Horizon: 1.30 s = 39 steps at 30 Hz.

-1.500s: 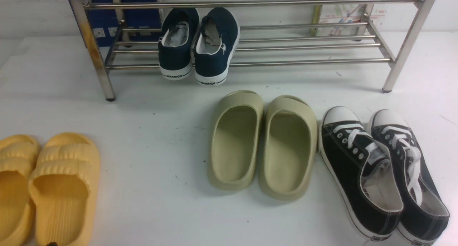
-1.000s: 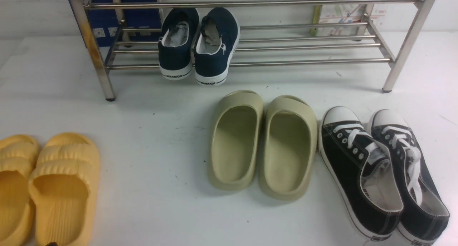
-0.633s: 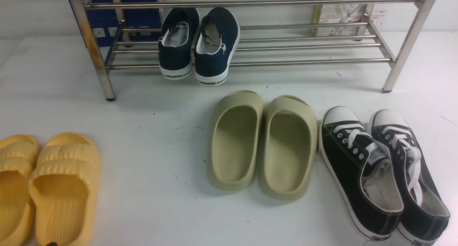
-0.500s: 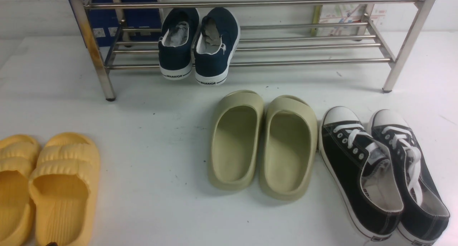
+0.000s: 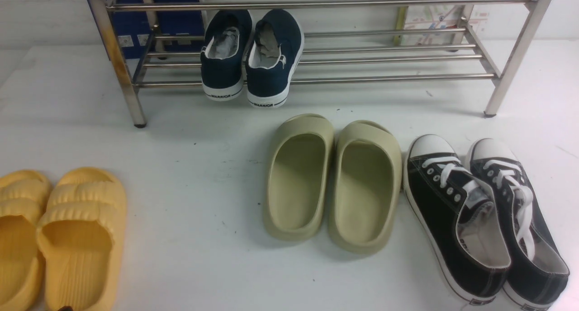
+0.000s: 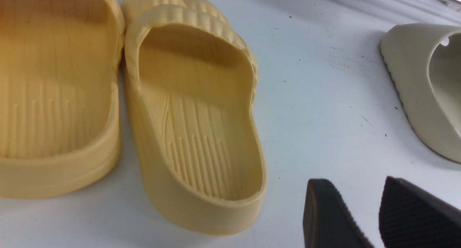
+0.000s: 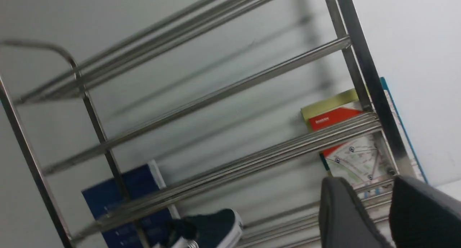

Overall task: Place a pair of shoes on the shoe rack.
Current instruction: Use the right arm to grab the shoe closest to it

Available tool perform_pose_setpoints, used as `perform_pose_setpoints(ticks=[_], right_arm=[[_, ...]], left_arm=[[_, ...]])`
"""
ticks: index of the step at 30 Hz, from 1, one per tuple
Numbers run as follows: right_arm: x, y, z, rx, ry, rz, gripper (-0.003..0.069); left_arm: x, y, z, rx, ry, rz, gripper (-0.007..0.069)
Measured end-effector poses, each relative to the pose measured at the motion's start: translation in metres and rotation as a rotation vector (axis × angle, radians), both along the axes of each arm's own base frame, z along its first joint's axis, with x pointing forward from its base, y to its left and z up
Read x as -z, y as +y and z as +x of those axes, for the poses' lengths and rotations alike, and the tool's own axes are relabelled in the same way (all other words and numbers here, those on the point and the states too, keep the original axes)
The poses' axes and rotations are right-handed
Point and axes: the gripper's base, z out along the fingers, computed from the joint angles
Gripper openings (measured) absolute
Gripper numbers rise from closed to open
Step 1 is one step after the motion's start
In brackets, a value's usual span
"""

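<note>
I should next grab the black canvas sneaker (image 5: 538, 287) by its left side with my right gripper, so the pair can go on the shoe rack toes first.
The pair of shoes, two black canvas sneakers (image 5: 452, 211) with white laces and toe caps, lies side by side on the white table at the front right, toes toward the shoe rack (image 5: 384, 78). The steel-tube shoe rack spans the back; it also shows in the right wrist view (image 7: 216, 96). Neither gripper shows in the front view. My left gripper (image 6: 356, 183) is open and empty above the table beside yellow slippers. My right gripper (image 7: 365, 181) is open and empty, raised and facing the rack's bars.
Navy slip-ons marked WARRIOR (image 5: 251, 58) rest on the rack's lower shelf at the left. Olive foam slippers (image 5: 332, 184) lie mid-table, touching the left black sneaker. Yellow slippers (image 5: 59, 238) lie at the front left. Boxes stand behind the rack.
</note>
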Motion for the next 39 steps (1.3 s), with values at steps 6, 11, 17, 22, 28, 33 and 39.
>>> perform_pose_setpoints(ticks=[6,11,17,22,28,33,39], right_arm=[[-0.085,-0.002,-0.003,0.03,0.133,-0.034,0.0239],[-0.114,-0.005,0.03,0.126,0.411,-0.246,0.0239],[-0.088,0.0,0.071,0.096,0.722,-0.348,0.0239],[-0.049,0.012,0.098,-0.075,1.092,-0.442,0.0239],[-0.017,0.041,0.126,-0.367,1.318,-0.45,0.0239],[-0.01,0.069,0.145,-0.455,1.375,-0.528,0.0262],[0.0,0.103,0.175,-0.352,1.466,-0.666,0.0323]], left_arm=[[0.0,0.0,0.0,0.0,0.0,0.0,0.0239],[0.0,0.0,0.0,0.0,0.0,0.0,0.0239],[0.0,0.0,0.0,0.0,0.0,0.0,0.0239],[0.0,0.0,0.0,0.0,0.0,0.0,0.0239],[0.0,0.0,0.0,0.0,0.0,0.0,0.0239],[0.0,0.0,0.0,0.0,0.0,0.0,0.0239],[0.0,0.0,0.0,0.0,0.0,0.0,0.0239]])
